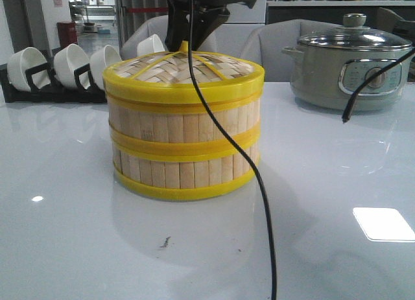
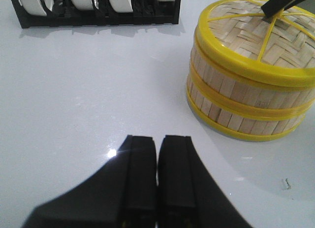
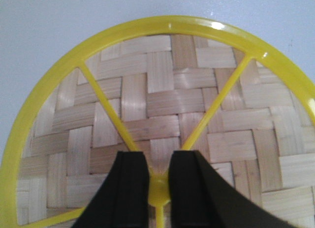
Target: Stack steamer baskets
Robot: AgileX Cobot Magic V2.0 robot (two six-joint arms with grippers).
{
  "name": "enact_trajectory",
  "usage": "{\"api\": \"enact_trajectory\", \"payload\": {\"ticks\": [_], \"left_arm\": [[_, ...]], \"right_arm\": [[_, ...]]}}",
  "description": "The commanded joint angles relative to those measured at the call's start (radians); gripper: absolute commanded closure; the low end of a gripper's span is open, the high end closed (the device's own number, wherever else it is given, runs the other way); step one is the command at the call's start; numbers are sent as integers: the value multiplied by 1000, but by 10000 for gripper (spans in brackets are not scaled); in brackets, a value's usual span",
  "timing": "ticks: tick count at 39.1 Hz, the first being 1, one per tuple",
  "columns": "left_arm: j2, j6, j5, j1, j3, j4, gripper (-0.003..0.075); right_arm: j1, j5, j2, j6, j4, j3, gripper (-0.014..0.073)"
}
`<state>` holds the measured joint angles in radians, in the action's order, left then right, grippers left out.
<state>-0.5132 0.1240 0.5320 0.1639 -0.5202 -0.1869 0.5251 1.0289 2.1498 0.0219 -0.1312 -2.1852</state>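
The lid's yellow rim (image 1: pixel 185 100) sits flush on the upper basket in the front view, so the lid would stay there. My right gripper needs to open.
Two steamer baskets stand stacked in the middle of the table, the upper basket (image 1: pixel 185 126) on the lower basket (image 1: pixel 185 173). A woven bamboo lid (image 1: pixel 185 70) with a yellow rim sits on top. My right gripper (image 3: pixel 158 161) is directly above the lid (image 3: pixel 162 105), its two black fingers closed on either side of the yellow centre knob (image 3: pixel 158 186). My left gripper (image 2: pixel 157 139) hovers over bare table beside the stack (image 2: pixel 246 90), jaws pressed together with nothing between them. The front view does not show the left gripper.
A black rack of white cups (image 1: pixel 58 70) stands at the back left. A grey-green electric pot (image 1: pixel 350 67) with a glass lid sits at the back right. A black cable (image 1: pixel 259 183) hangs in front of the stack. Grey chairs stand beyond the table's far edge.
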Motion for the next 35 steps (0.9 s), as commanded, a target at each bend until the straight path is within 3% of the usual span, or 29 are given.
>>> {"api": "enact_trajectory", "payload": {"ticks": [1, 7, 13, 16, 35], "left_arm": [[-4, -13, -89, 0, -29, -11, 635], [-4, -13, -89, 0, -29, -11, 635], [-4, -13, -89, 0, -29, -11, 635], [-4, -13, -89, 0, -29, -11, 635], [-4, -13, -89, 0, -29, -11, 635]], "right_arm": [[-5, -57, -63, -6, 0, -38, 564], [-5, -52, -63, -6, 0, -38, 507], [-5, -58, -63, -6, 0, -38, 256], [-5, -65, -63, -6, 0, -38, 187], [-12, -113, -126, -5, 19, -38, 189]]}}
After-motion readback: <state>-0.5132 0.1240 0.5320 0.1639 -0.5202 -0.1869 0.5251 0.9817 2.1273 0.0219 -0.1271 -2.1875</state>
